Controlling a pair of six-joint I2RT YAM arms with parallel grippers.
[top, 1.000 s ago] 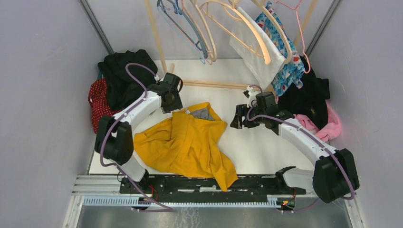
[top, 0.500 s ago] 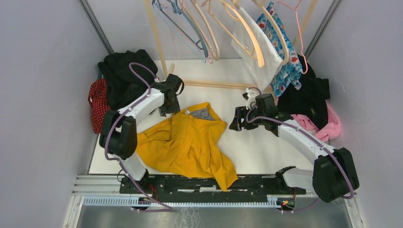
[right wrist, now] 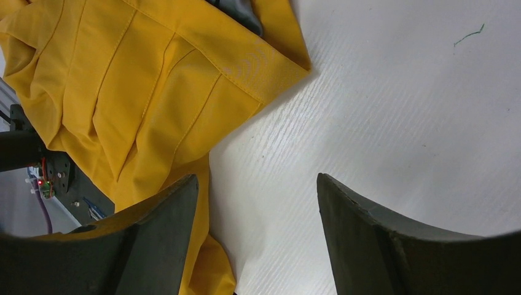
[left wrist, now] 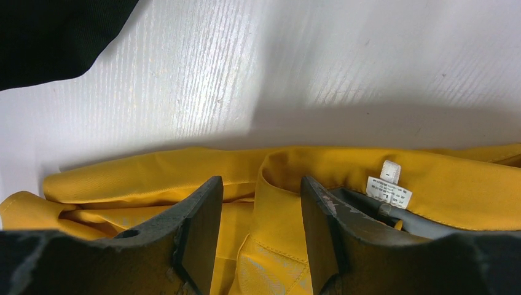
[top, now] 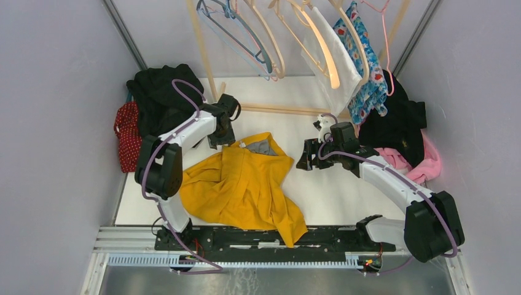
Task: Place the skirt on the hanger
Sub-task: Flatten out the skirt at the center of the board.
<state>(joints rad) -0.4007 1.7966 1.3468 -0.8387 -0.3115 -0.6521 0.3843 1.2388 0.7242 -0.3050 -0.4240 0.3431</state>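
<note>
My left gripper grabs the skirt's waistband corner [top: 228, 148] [left wrist: 270, 185] by its raised fold next, leaving the opposite corner for my right gripper to spread for hanging.
The yellow skirt [top: 246, 184] lies crumpled in the middle of the white table, its waistband at the far side. Empty hangers [top: 246, 34] dangle from the wooden rack at the back. My left gripper [top: 220, 140] is low at the waistband's far left corner. In the left wrist view the left gripper [left wrist: 259, 184] is open and straddles a raised fold of the skirt [left wrist: 276, 203], beside the white label [left wrist: 388, 187]. My right gripper [top: 305, 155] hovers open just right of the waistband. The right wrist view has the right gripper [right wrist: 258, 181] over bare table, with the skirt [right wrist: 141, 92] to its left.
A black clothes pile [top: 161, 92] and a red garment [top: 126, 132] lie at the back left. Black [top: 402, 123] and pink [top: 424, 166] clothes are heaped at the right. A white garment [top: 335, 55] and a floral one [top: 368, 74] hang on the rack. The rack's base bar [top: 276, 110] crosses behind the skirt.
The left arm's elbow has swung to the right and farther back while its gripper stays at the waistband corner. The hangers have swayed a little. The right arm has barely moved.
</note>
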